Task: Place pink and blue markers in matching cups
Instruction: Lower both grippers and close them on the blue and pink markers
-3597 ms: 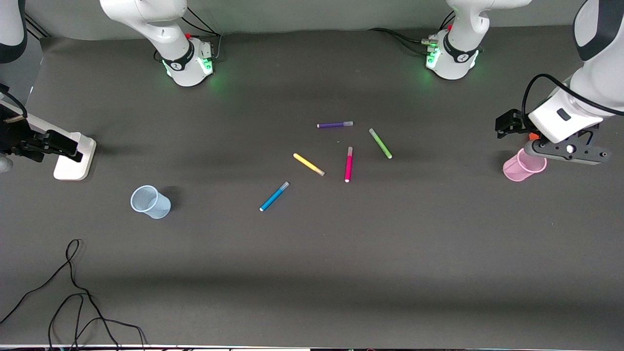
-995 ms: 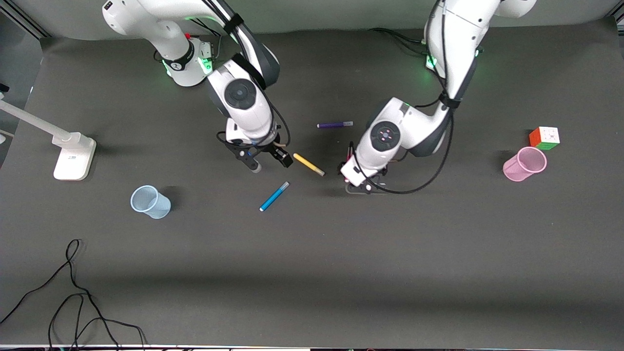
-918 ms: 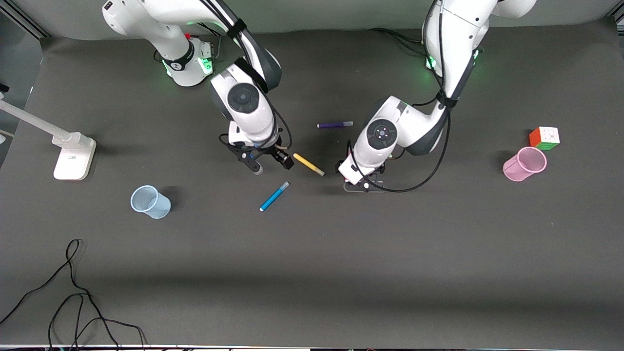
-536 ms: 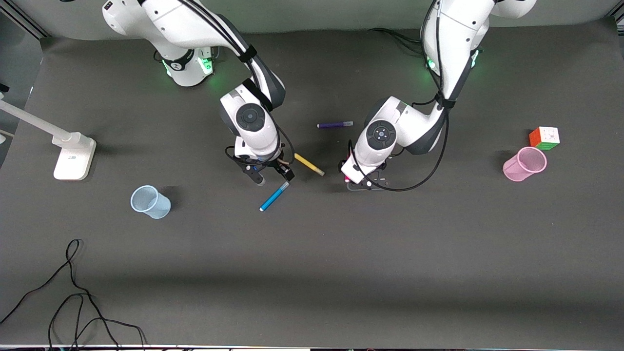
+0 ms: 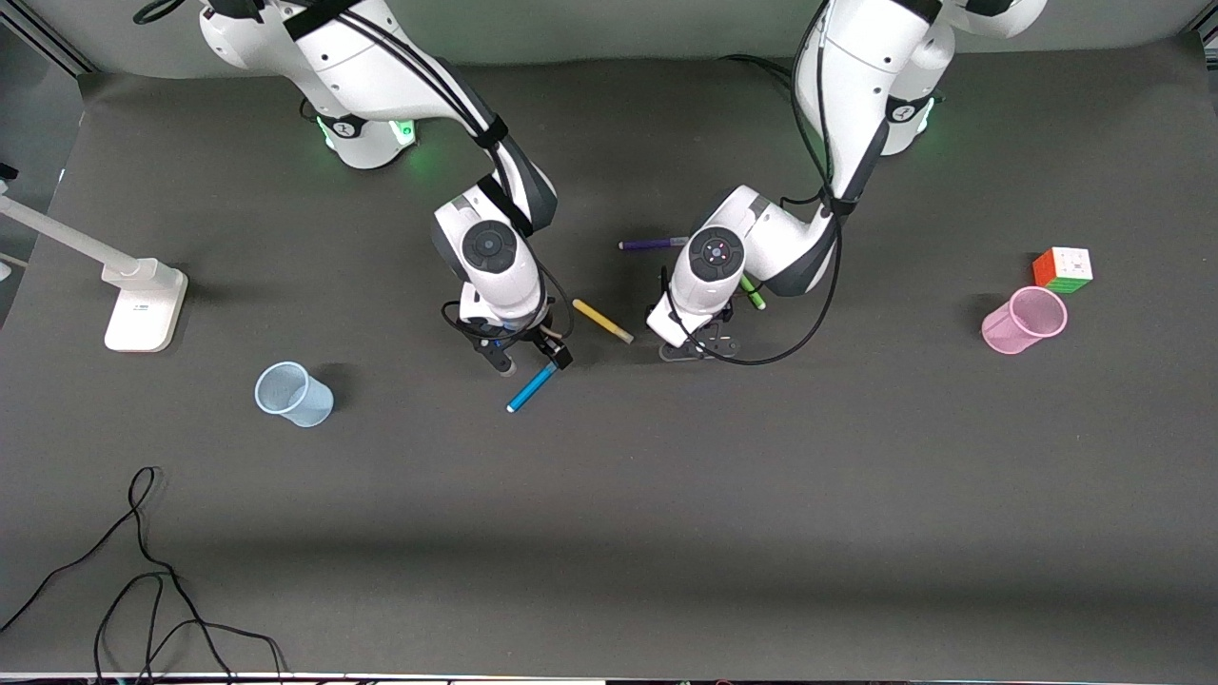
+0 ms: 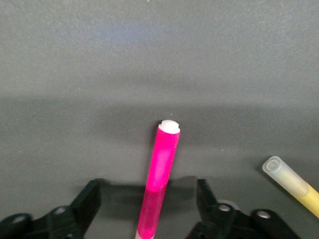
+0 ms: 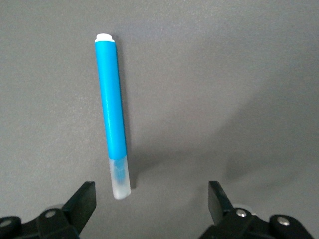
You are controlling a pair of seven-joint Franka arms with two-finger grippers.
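My right gripper grabs the blue marker by its pale cap end point(image 7: 120, 177) next, to place it in the matching pale blue cup.
The blue marker point(image 5: 528, 388) lies flat on the table; in the right wrist view point(image 7: 110, 109) its pale cap end points into the gap. My right gripper point(image 5: 533, 362) point(image 7: 151, 201) is open and low over that cap end, which sits close to one finger point(image 7: 84, 201). The pink marker point(image 6: 162, 179) lies between the open fingers of my left gripper point(image 6: 148, 199) point(image 5: 687, 350); the left hand hides it in the front view. The pale blue cup point(image 5: 293, 393) stands toward the right arm's end. The pink cup point(image 5: 1024, 321) stands toward the left arm's end.
A yellow marker point(image 5: 602, 321) point(image 6: 291, 184) lies between the two grippers. A purple marker point(image 5: 652, 244) and a green marker point(image 5: 754, 293) lie by the left arm. A colour cube point(image 5: 1063, 269) sits beside the pink cup. A white lamp base point(image 5: 143, 304) and a black cable point(image 5: 143, 571) are at the right arm's end.
My right gripper has moved toward the front camera, from beside the yellow marker to over the blue marker's cap end. My left gripper shifted slightly toward the right arm's end over the pink marker.
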